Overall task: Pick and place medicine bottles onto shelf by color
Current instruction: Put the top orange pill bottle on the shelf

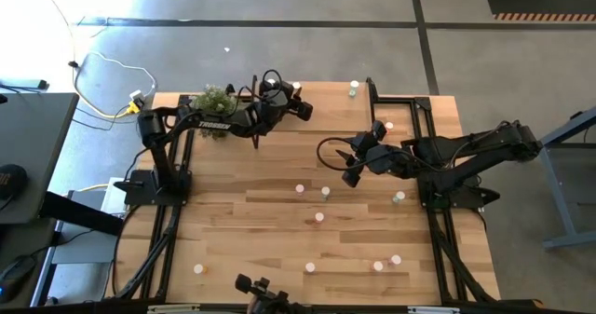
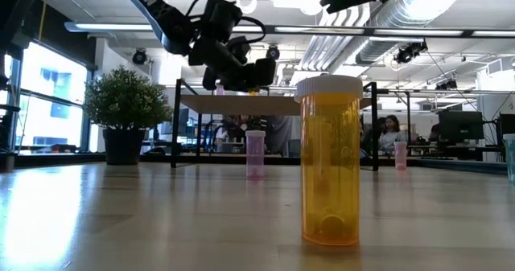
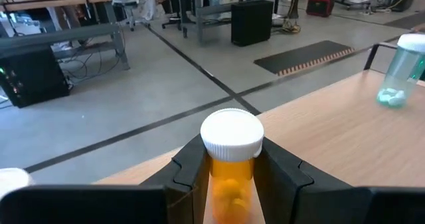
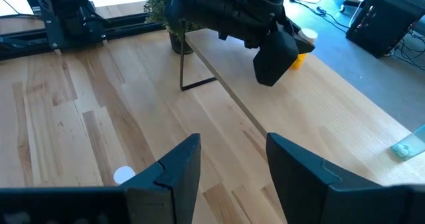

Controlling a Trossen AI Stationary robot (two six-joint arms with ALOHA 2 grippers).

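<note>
My left gripper holds the orange bottle (image 3: 231, 201) upright on the shelf board (image 3: 332, 137). The bottle would stay standing if I opened my left gripper now.
My left gripper (image 1: 300, 104) is over the far part of the table, above the small light-wood shelf (image 2: 241, 104) on black legs, and is shut on an orange medicine bottle (image 3: 231, 184) with a white cap. My right gripper (image 1: 346, 163) hangs open over the middle of the table, in front of the shelf, with bare planks between its fingers (image 4: 232, 164). Several bottles stand upright on the tabletop: an orange one (image 2: 330, 162) close to the low camera, a pink one (image 2: 255, 153), and others (image 1: 319, 217) toward the near edge. A small pink thing (image 2: 219, 88) shows on the shelf. My left gripper pinches the orange bottle's body just under the white cap (image 3: 232, 134), one finger (image 3: 189, 174) on each side. The fingers come at it about level, and the bottle stands upright between them. Its base is hidden, so I cannot tell if it rests on the shelf.
A potted plant (image 1: 214, 100) stands at the shelf's left end. A pale green bottle (image 3: 402, 71) stands on the shelf, toward its right end, and another (image 1: 399, 197) stands by the right arm's base. Black frame rails run along both sides of the table.
</note>
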